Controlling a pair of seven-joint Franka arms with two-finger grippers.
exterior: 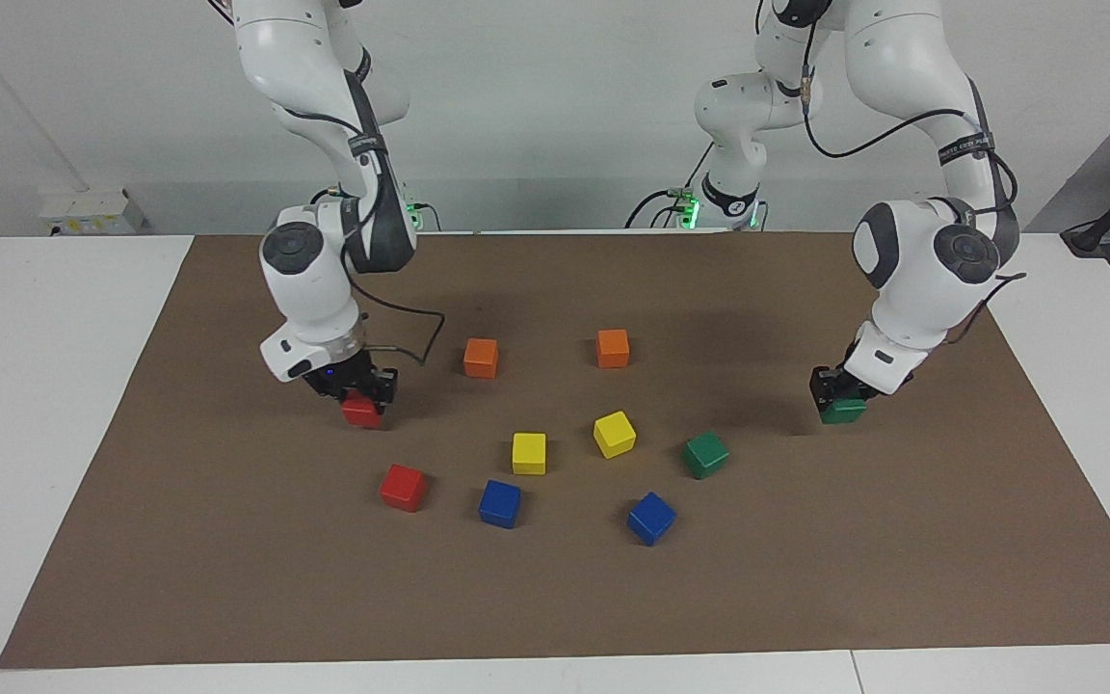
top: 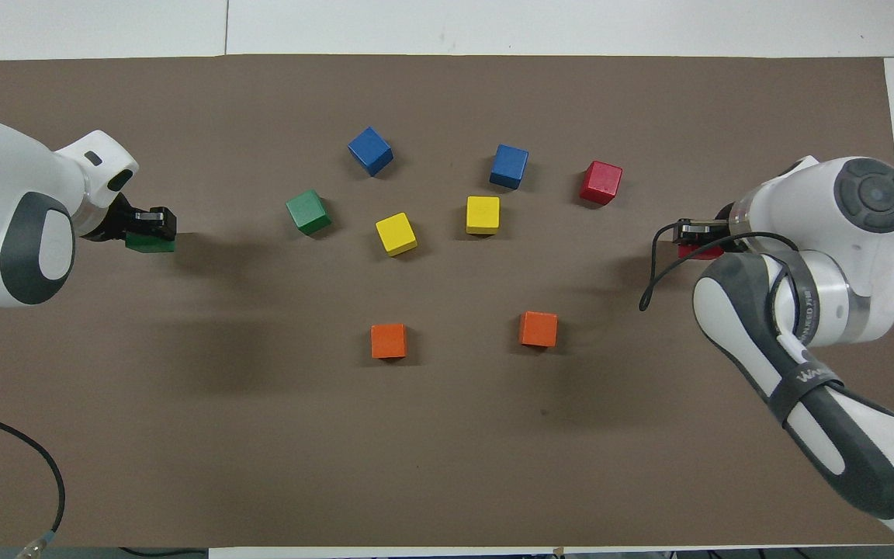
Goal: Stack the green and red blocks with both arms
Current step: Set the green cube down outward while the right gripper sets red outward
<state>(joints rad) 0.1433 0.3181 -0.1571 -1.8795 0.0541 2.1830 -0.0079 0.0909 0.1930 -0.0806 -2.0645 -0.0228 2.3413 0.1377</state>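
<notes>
I should keep my right gripper closed for now, because the red block hangs above the brown mat, its shadow apart, and would drop if released. I should first move the block about 5 cm across, toward the mat's right edge, and lower it about 4 cm, then let go.
My right gripper (exterior: 362, 395) is shut on a red block (exterior: 362, 413), low over the mat toward the right arm's end of the table; in the overhead view the right gripper (top: 697, 233) hides most of that red block (top: 700, 251). A green block (exterior: 844, 412) is clamped in my shut left gripper (exterior: 841, 392), low over the mat toward the left arm's end; the overhead view shows the left gripper (top: 149, 225) and its green block (top: 150, 244). A second red block (exterior: 404, 487) and a second green block (exterior: 705, 455) lie loose on the mat.
On the brown mat (exterior: 555, 598) lie two orange blocks (exterior: 481, 358) (exterior: 613, 348) nearest the robots, two yellow blocks (exterior: 529, 453) (exterior: 614, 434) in the middle, and two blue blocks (exterior: 500, 503) (exterior: 651, 518) farthest out.
</notes>
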